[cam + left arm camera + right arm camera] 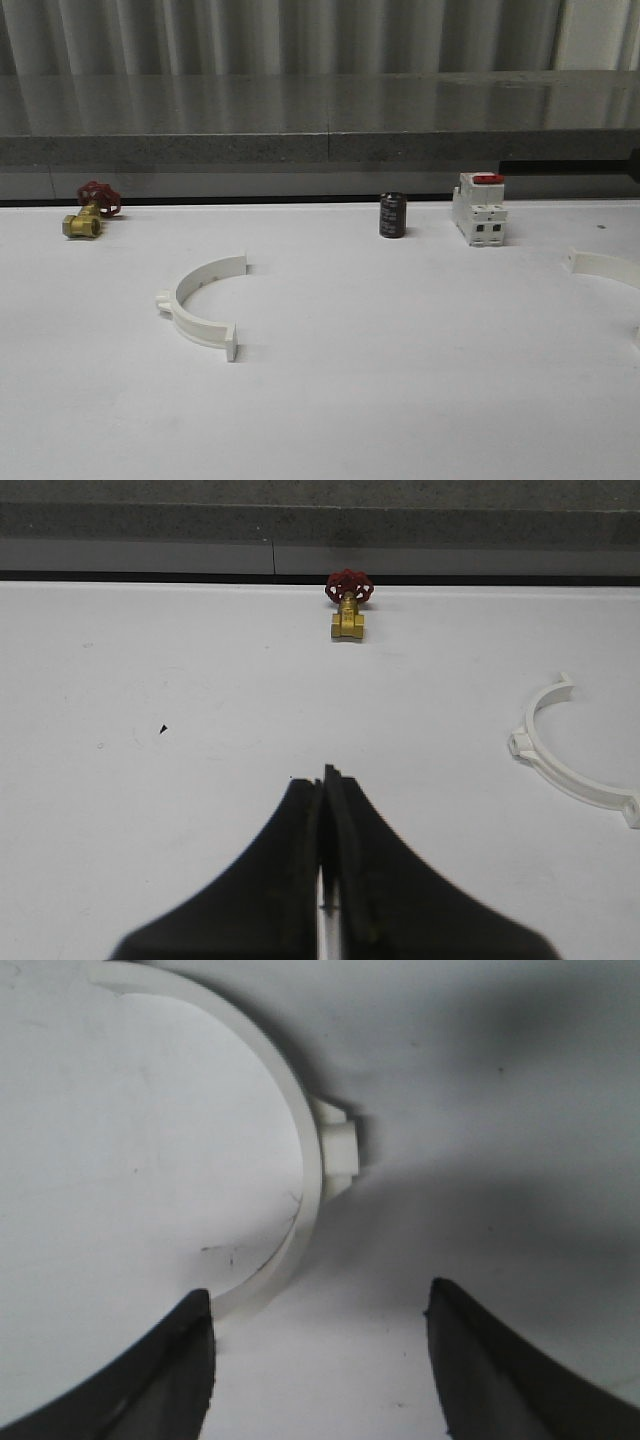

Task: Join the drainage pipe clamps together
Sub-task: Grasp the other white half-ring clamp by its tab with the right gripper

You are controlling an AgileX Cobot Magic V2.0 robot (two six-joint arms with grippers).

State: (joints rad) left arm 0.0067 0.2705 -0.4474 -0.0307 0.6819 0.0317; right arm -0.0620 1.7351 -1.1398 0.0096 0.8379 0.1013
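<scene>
My right gripper's open fingers stop short of the outer lug in the right wrist view, so it's too early to close. It should lower about 4 cm and move about 3 cm toward the lug before it closes on the outer lug (340, 1149).
One white drainage pipe clamp (196, 305) lies flat on the white table left of centre, its open side facing right; it also appears in the left wrist view as a half-ring (565, 760) off to one side. The second clamp (607, 268) lies at the table's right edge, partly cut off. In the right wrist view this clamp (300, 1150) and its small outer lug are close beneath my right gripper (320, 1305), which is open, one fingertip (195, 1325) beside the ring's end. My left gripper (323, 780) is shut on nothing above bare table.
A brass valve with a red handwheel (88, 212) sits at the back left, also visible as the valve (348, 605) in the left wrist view. A black cylinder (392, 215) and a white block with a red top (479, 208) stand at the back. A grey ledge (320, 150) runs behind the table.
</scene>
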